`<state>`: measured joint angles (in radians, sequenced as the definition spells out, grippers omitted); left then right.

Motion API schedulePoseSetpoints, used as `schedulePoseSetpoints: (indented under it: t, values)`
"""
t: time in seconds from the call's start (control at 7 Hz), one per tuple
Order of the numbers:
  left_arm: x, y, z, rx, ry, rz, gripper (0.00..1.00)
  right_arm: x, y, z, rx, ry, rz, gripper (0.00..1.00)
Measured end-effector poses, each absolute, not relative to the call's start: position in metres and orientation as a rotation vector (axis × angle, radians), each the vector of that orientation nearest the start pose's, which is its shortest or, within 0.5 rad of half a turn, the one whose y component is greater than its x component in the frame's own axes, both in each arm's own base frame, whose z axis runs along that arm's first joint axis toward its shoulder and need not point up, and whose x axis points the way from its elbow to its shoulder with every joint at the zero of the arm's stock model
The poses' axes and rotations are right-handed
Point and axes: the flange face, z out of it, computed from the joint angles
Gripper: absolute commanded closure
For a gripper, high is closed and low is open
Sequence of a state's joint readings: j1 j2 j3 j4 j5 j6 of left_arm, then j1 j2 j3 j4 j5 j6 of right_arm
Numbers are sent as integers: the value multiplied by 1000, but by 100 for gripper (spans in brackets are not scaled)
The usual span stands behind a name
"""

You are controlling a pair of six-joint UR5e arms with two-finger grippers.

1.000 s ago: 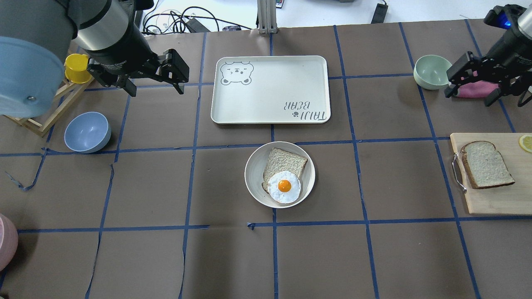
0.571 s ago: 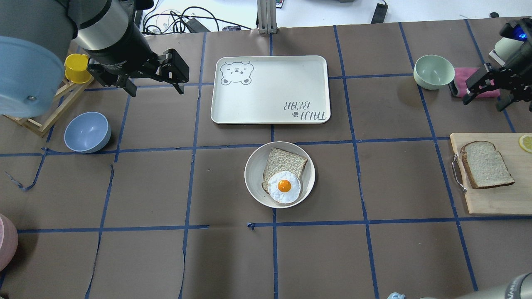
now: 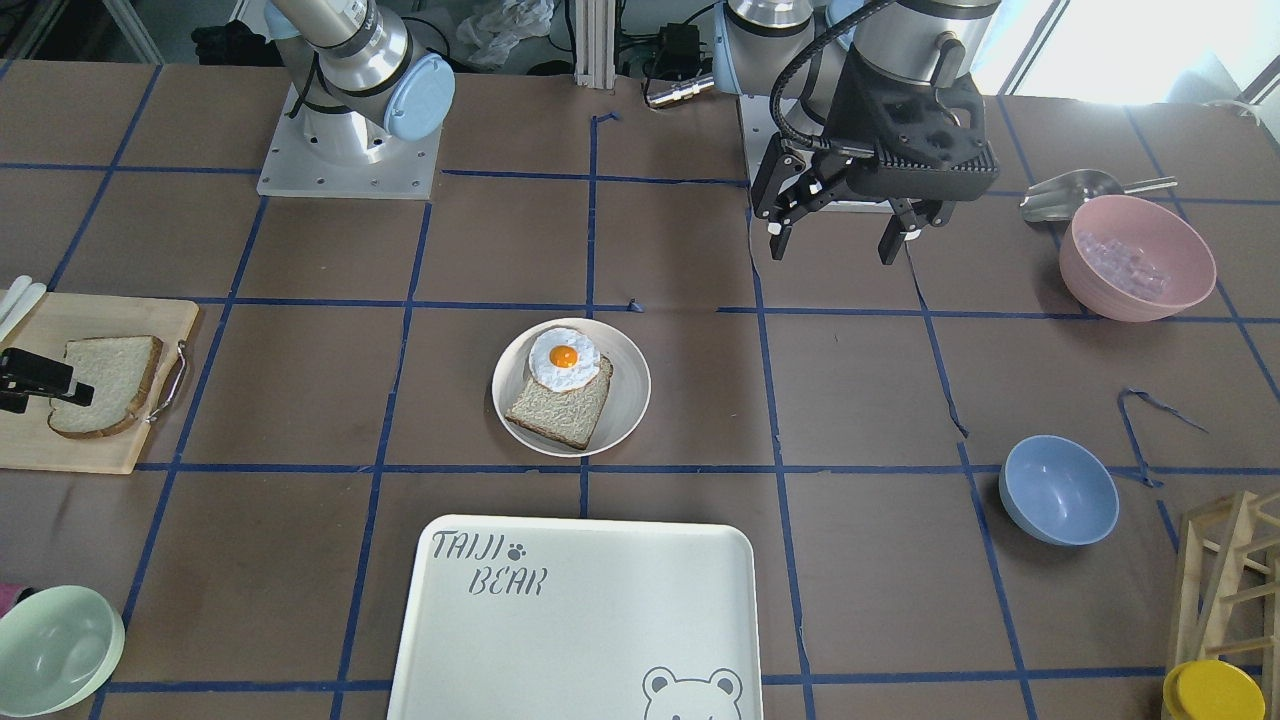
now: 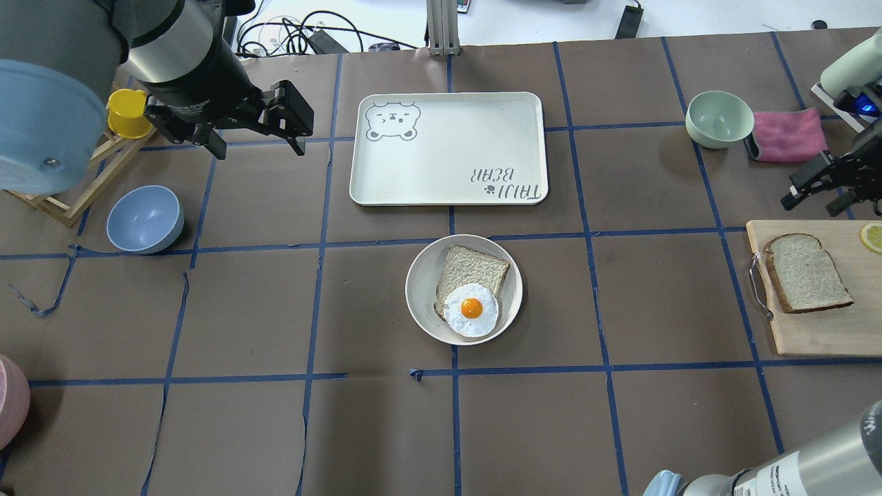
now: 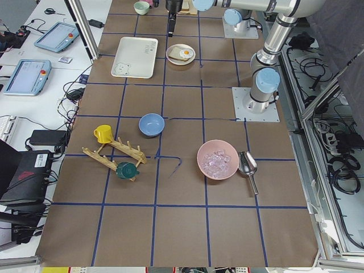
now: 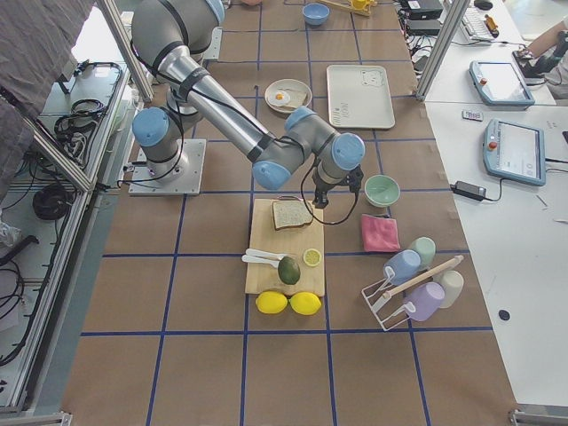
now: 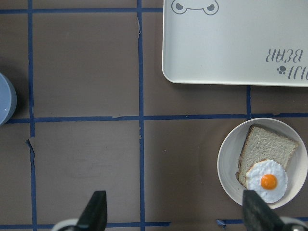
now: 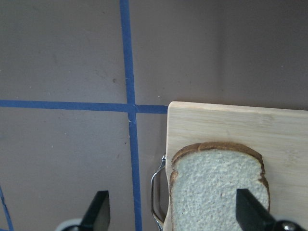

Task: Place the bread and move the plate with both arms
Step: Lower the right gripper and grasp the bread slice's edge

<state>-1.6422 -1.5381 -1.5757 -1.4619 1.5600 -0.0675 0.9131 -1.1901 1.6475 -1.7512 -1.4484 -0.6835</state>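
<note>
I should next grab the bread with my right gripper by its crust edge (image 3: 146, 382). Then I should put the bread on the plate (image 3: 513, 374).
The plain bread (image 4: 806, 272) lies on a wooden cutting board (image 4: 813, 334) at the right edge; it also shows in the right wrist view (image 8: 219, 185). The off-white plate (image 4: 419, 303) sits mid-table and holds a second slice topped with a fried egg (image 4: 471, 308). My right gripper (image 4: 812, 204) is open and empty, hovering just past the board's far edge, with the bread under its right finger in the wrist view. My left gripper (image 4: 260, 150) is open and empty, high above the table at far left, well away from the plate (image 7: 228, 163).
The TAIJI BEAR tray (image 4: 448, 148) lies beyond the plate. A green bowl (image 4: 719, 118) and pink cloth (image 4: 789, 134) lie beyond the right gripper. A blue bowl (image 4: 145, 219), a yellow cup (image 4: 127, 114) on a rack and a lemon slice (image 4: 872, 236) are also present.
My right gripper has moved from beside the green bowl and pink cloth towards the cutting board, uncovering the cloth. The left gripper, plate and bread have not moved.
</note>
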Motion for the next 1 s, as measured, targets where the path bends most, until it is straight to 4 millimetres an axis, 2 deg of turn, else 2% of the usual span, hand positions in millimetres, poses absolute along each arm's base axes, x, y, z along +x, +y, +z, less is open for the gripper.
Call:
schedulePoseSetpoints:
  t: [0.14, 0.43, 0.71, 1.0]
  values:
    - [-169, -480, 513, 7, 3154, -215, 0, -250, -539, 247, -32, 2860, 200, 10]
    - [-169, -480, 514, 6, 3154, -216, 0, -271, -532, 224, -103, 2854, 184, 18]
    - [-169, -479, 514, 6, 3154, -216, 0, -281, -528, 216, -157, 2853, 183, 27]
    - [-169, -479, 514, 6, 3155, -219, 0, -282, -525, 211, -179, 2851, 201, 27]
